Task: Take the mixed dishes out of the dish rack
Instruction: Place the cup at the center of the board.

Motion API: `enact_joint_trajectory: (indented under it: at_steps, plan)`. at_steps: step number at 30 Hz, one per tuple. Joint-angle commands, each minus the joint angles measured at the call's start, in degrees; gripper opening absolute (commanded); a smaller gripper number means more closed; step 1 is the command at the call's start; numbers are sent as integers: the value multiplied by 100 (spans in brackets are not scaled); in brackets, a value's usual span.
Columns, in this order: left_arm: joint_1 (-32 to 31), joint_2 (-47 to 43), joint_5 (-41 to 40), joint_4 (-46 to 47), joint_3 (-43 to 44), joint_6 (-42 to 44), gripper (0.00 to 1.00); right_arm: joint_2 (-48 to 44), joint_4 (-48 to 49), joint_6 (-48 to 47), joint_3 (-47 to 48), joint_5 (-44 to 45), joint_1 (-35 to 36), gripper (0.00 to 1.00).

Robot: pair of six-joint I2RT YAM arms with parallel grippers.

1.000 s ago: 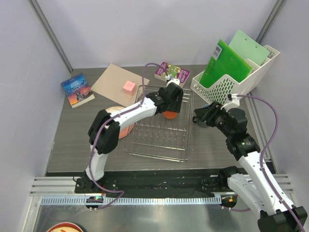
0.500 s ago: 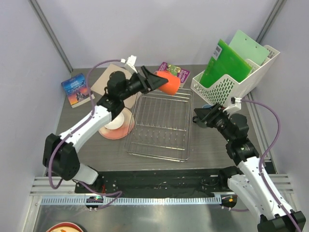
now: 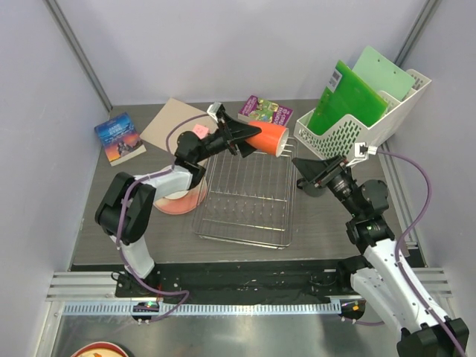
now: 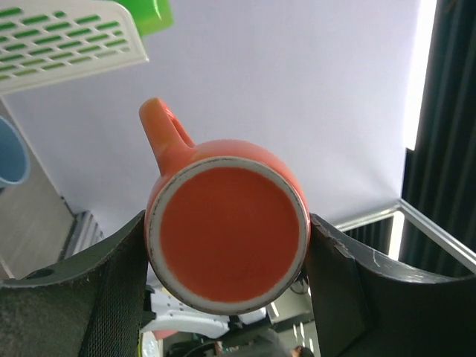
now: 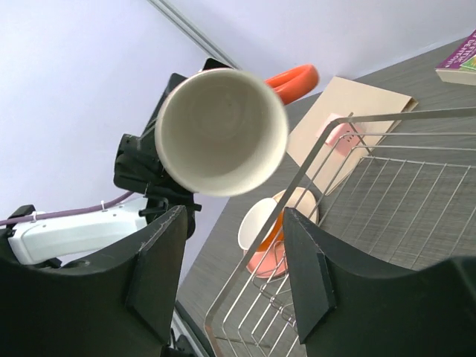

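The orange mug has to be set upright, so its base should stay free. My right gripper needs to grab the mug next by its white opening's rim (image 3: 282,143) (image 5: 262,172).
My left gripper (image 3: 249,137) is shut on the orange mug (image 3: 269,138) and holds it on its side in the air over the far edge of the dish rack (image 3: 249,223). In the left wrist view the mug's base (image 4: 227,227) sits between my fingers. In the right wrist view its white mouth (image 5: 222,130) faces the camera. My right gripper (image 3: 309,178) is open and empty at the rack's right side. The pink plate (image 3: 192,204) with the small white bowl (image 3: 177,192) on it lies left of the rack. The light blue cup (image 4: 11,152) shows at the edge of the left wrist view. The dark grey mug is partly seen under my right gripper.
A white perforated file holder (image 3: 357,123) with green folders stands at the back right. A brown sheet (image 3: 175,123) with a pink note (image 3: 198,132), a blue book (image 3: 119,138) and a purple book (image 3: 266,110) lie at the back. The rack wires (image 5: 349,149) show bare.
My left gripper lifted the orange mug out of the rack, swung it back, then moved it right and turned its mouth toward the right gripper. The right gripper shifted slightly up.
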Motion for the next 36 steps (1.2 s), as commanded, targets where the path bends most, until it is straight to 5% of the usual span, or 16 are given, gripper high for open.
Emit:
enact_joint_trajectory:
  at_steps: [1,12,17,20,22,27,29,36]
  plan:
    - [-185,-409,213,2321,311,-461,1,383,1027,276,-10,-150,24,60]
    - [-546,-321,266,2321,188,-399,1,1586,1969,408,429,-194,50,59]
    - [-607,-259,328,2321,232,-382,1,1869,1830,417,631,-282,77,5]
    - [-607,-216,486,2286,320,-347,2,1641,1602,251,543,-151,86,1]
    - [-599,-198,547,2216,355,-329,12,1500,1242,40,596,-115,85,1]
    - [-423,-136,749,1804,575,-145,70,877,-46,-391,1016,174,85,1]
    - [-160,-206,706,953,671,309,99,587,-742,-775,1324,594,85,1]
    - [535,-469,-311,-1711,646,1356,100,541,-4378,-1613,3098,2931,77,1]
